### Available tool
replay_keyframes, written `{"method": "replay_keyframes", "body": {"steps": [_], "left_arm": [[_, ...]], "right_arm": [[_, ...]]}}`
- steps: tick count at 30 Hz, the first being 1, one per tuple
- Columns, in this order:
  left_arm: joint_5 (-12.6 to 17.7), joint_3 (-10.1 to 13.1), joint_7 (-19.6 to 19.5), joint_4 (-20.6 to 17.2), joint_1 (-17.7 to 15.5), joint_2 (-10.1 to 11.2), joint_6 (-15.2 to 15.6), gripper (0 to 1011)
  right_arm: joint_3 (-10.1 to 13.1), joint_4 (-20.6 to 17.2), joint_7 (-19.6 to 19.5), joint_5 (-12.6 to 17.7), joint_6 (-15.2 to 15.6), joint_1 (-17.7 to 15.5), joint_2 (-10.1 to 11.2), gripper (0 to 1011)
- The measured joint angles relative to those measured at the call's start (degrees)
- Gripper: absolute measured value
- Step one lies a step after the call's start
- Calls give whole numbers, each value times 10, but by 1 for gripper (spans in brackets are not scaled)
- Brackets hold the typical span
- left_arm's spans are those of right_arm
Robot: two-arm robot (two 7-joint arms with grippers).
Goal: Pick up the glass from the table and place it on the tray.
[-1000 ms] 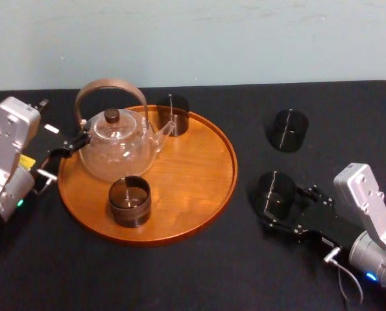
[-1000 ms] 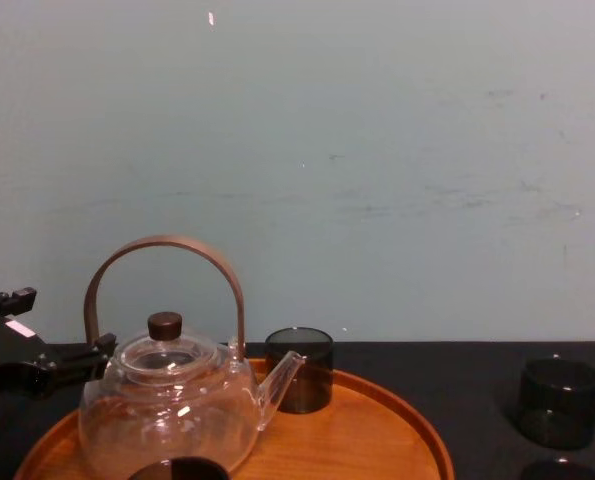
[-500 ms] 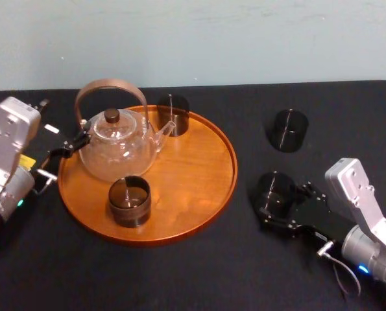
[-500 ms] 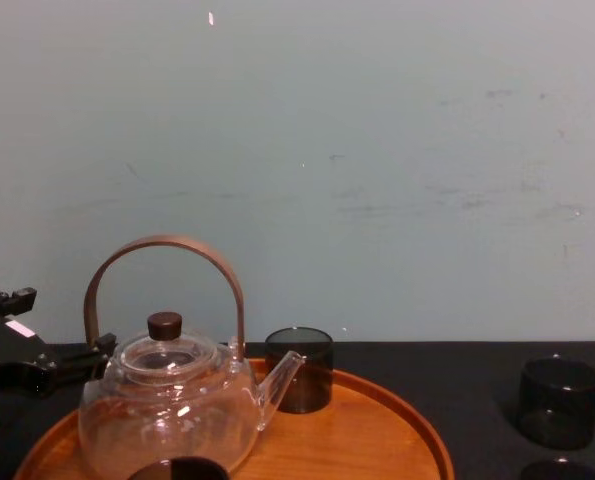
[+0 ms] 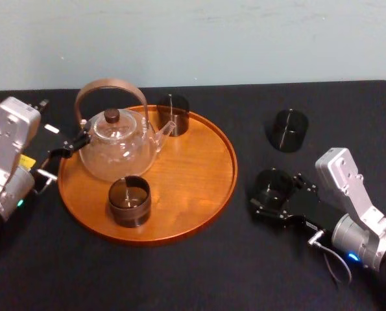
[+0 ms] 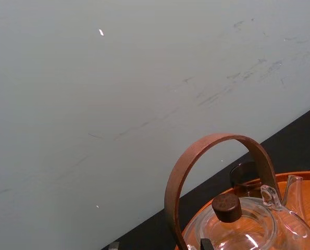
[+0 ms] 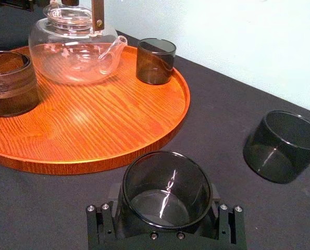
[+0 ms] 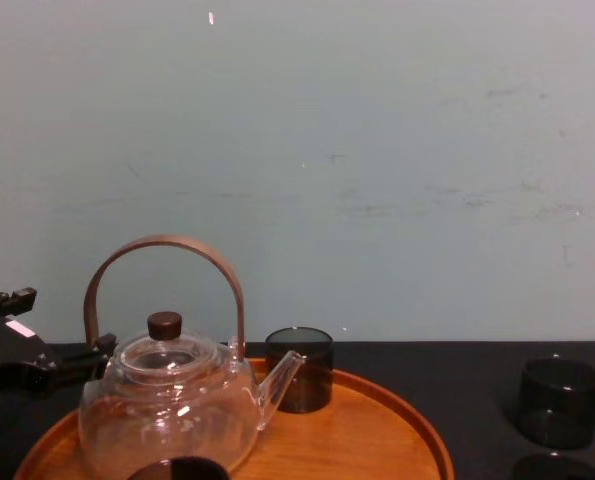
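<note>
My right gripper grabs the dark smoked glass by its side (image 7: 168, 208) next, to set the glass on the round wooden tray (image 7: 100, 125).
A dark smoked glass (image 5: 273, 188) stands on the black table (image 5: 199, 272), right of the round wooden tray (image 5: 199, 175). My right gripper (image 5: 270, 197) is open, one finger on each side of this glass (image 7: 165, 190), low against its wall. A second loose glass (image 5: 287, 129) stands farther back on the table (image 7: 280, 143). On the tray are a glass teapot (image 5: 118, 149) and two more dark glasses (image 5: 172, 114) (image 5: 129, 201). My left gripper (image 5: 61, 152) is parked at the tray's left edge, beside the teapot.
The teapot's tall brown handle (image 8: 167, 250) arches over it. A pale wall (image 8: 377, 150) runs behind the table. The tray's front right is bare wood, and black table lies between the tray and the held-around glass.
My right arm has slid forward and left, bringing its fingers farther around the near glass. The glass itself has shifted slightly toward the back and left. The left arm has not moved.
</note>
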Motion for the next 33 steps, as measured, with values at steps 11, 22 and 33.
{"method": "replay_keyframes", "body": {"steps": [11,22,33], "left_arm": [[0,0,0,0,0,0,0,1010],[0,0,0,0,0,0,0,1010],[0,0,0,0,0,0,0,1010]], "right_arm": [[0,0,1,1,0,0,0,1002],[0,-1,-1,1,0,-1,1,918],[1,-1,3,4,-3,-2,1,918]]}}
